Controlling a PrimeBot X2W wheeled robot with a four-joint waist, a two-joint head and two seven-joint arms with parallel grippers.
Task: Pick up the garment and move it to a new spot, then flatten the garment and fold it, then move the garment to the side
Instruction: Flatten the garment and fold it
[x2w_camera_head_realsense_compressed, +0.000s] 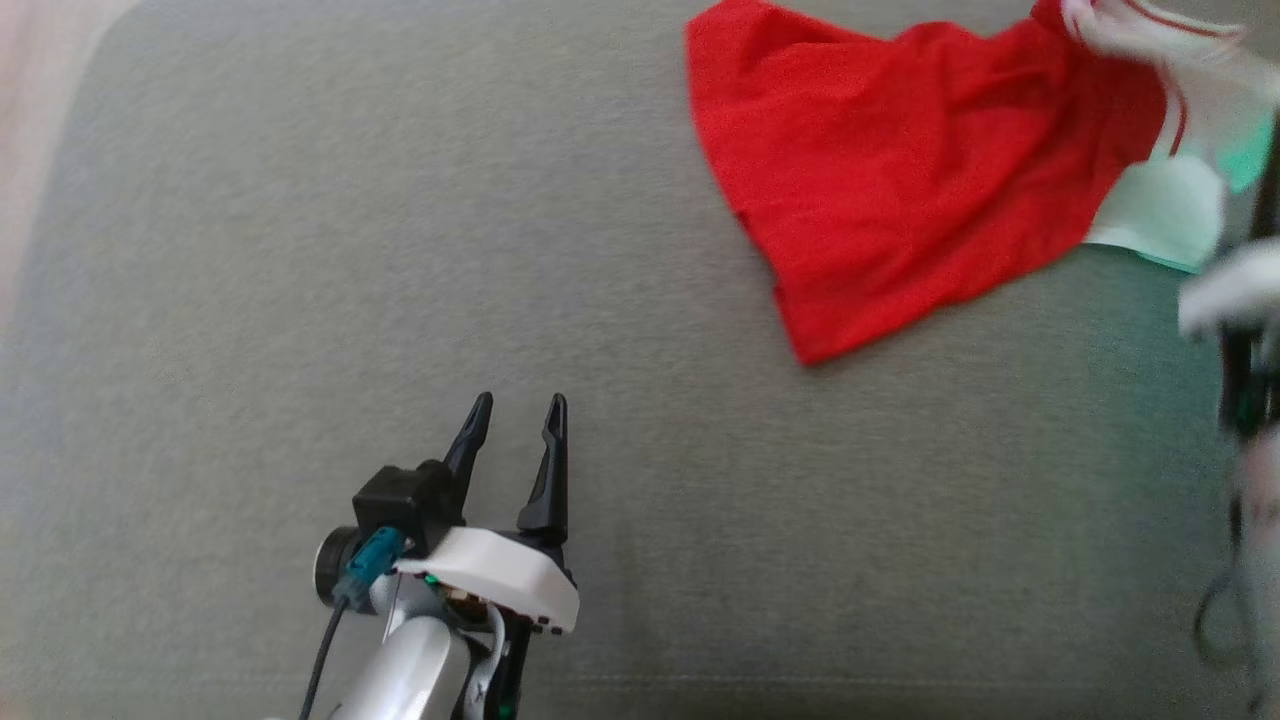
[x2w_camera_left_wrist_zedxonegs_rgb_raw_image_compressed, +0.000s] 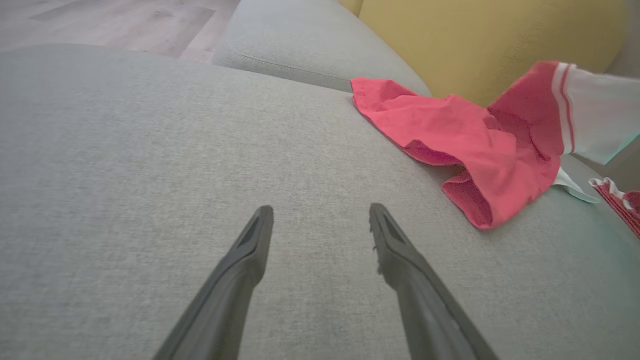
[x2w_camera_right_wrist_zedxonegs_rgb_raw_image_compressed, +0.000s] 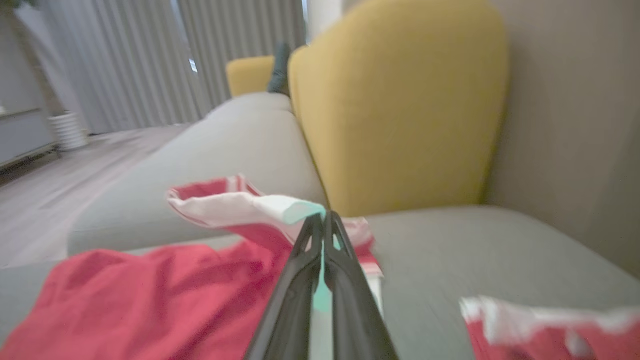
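My left gripper should next grab the garment by its red hem corner (x2w_camera_head_realsense_compressed: 809, 350), and then I will move the garment to a new spot on the seat (x2w_camera_head_realsense_compressed: 360, 240).
The garment (x2w_camera_head_realsense_compressed: 900, 170) is red with white, red-striped parts, and lies crumpled at the far right of the grey sofa seat (x2w_camera_head_realsense_compressed: 400, 250). Its right end is lifted off the seat. In the right wrist view my right gripper (x2w_camera_right_wrist_zedxonegs_rgb_raw_image_compressed: 324, 218) is shut on the white edge of the garment (x2w_camera_right_wrist_zedxonegs_rgb_raw_image_compressed: 150, 300), which hangs between the fingers. My right arm (x2w_camera_head_realsense_compressed: 1240, 300) is a blur at the head view's right edge. My left gripper (x2w_camera_head_realsense_compressed: 515, 410) stands open over bare seat, well to the left of the garment (x2w_camera_left_wrist_zedxonegs_rgb_raw_image_compressed: 465, 145), with nothing between its fingers (x2w_camera_left_wrist_zedxonegs_rgb_raw_image_compressed: 250, 250).
A yellow cushion (x2w_camera_right_wrist_zedxonegs_rgb_raw_image_compressed: 400, 100) stands behind the garment against the sofa back. Another red and white piece of cloth (x2w_camera_right_wrist_zedxonegs_rgb_raw_image_compressed: 550, 325) lies to the right on the seat. Wooden floor (x2w_camera_left_wrist_zedxonegs_rgb_raw_image_compressed: 125, 20) lies beyond the sofa's far edge.
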